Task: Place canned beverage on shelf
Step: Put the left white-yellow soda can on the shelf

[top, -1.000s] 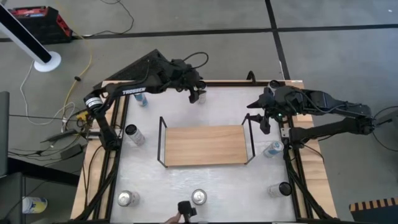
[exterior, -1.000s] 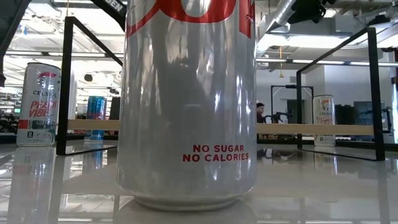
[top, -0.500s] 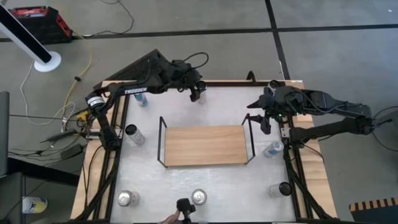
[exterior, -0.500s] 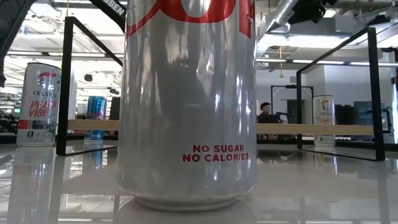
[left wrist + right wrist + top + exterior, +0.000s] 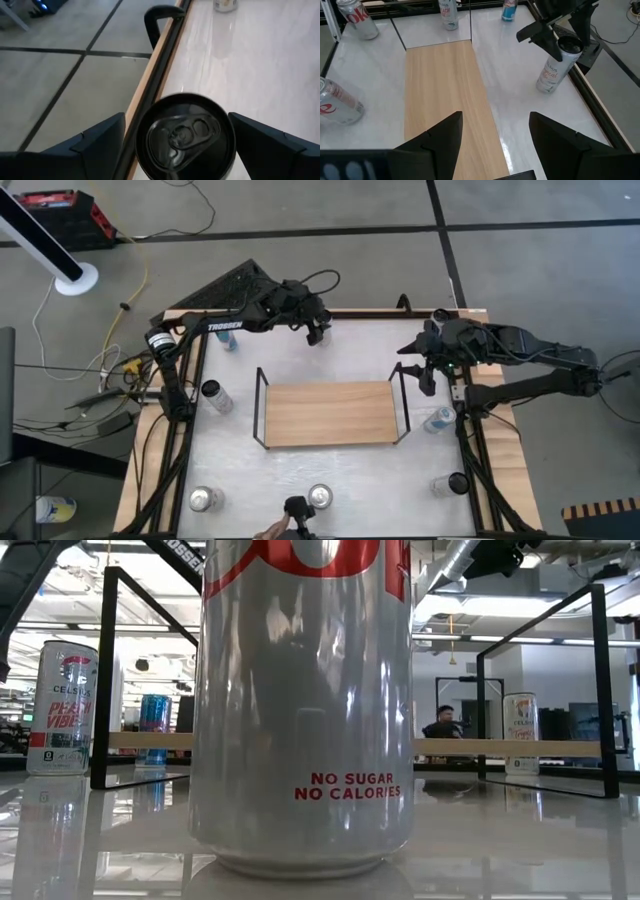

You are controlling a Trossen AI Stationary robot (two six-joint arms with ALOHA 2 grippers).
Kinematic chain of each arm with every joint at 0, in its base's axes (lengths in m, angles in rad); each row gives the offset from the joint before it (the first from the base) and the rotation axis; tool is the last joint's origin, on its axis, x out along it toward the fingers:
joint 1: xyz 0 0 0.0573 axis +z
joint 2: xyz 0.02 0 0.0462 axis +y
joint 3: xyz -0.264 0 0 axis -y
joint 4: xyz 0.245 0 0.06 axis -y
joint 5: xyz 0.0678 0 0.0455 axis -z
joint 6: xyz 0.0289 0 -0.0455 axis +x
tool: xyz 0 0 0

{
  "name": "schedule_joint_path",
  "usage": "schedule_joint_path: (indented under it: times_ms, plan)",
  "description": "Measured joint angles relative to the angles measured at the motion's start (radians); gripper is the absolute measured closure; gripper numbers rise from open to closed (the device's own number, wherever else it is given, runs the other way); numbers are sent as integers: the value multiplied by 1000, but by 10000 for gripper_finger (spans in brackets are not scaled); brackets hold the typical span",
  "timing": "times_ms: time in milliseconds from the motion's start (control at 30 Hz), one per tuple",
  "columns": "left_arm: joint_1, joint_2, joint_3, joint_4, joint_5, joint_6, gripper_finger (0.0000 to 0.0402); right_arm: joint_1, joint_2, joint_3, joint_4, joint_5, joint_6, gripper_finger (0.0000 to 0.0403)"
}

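Note:
The can's black top [image 5: 185,135] is between my fingers, so closing now would hold the can: my left gripper should close on it.
A white can with a black top [image 5: 185,137] stands upright on the table at its far edge. It also shows in the right wrist view [image 5: 552,70]. My left gripper [image 5: 177,116] is open and low over this can [image 5: 318,332], one finger on each side of the can's top; I see no touch. The shelf [image 5: 330,413], a light-wood board in a black wire frame, lies at mid table with nothing on it. My right gripper [image 5: 495,145] hangs open above the shelf's right end [image 5: 428,375], holding nothing.
Several other cans stand around the shelf: at the left [image 5: 215,395], near left [image 5: 207,498], near middle [image 5: 320,496], and two at the right [image 5: 438,420]. The near-middle can [image 5: 300,710] fills the low view. A person's hand [image 5: 275,532] shows at the near edge.
My left gripper has sunk over the black-topped can at the far edge, staying open, so that its fingers now stand beside the can's top. The can has not moved. My right arm has kept still.

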Motion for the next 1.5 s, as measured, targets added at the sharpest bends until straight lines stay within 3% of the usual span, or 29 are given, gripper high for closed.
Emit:
schedule_joint_path:
  times_ms: [200, 400, 600, 800, 1067, 1300, 1400, 1500]
  plan:
    - [0, 0, 0, -30, 1, 1, 82, 0, 0, 0, 0, 0, 0, 148]
    - [-1, 0, 0, -30, -1, -5, 161, 0, 0, 0, 0, 0, 0, 148]
    - [-2, 0, 29, -76, 42, -34, 162, 0, 0, 0, 0, 1, 0, 148]
    - [-49, -5, 175, -236, 120, -44, 162, 0, 0, 0, 0, 1, 0, 148]
    - [-183, -34, 469, -628, 139, -14, 162, 0, 0, 0, -2, 1, 16, 148]
    - [-319, -187, 500, -812, 20, -54, 162, 0, 0, 0, -5, 2, 17, 148]
    - [-377, -274, 456, -876, -40, -88, 162, 0, 1, 0, 0, 2, 17, 148]
    - [-434, -372, 337, -856, -112, -129, 162, 0, 13, 0, 28, 2, 18, 148]
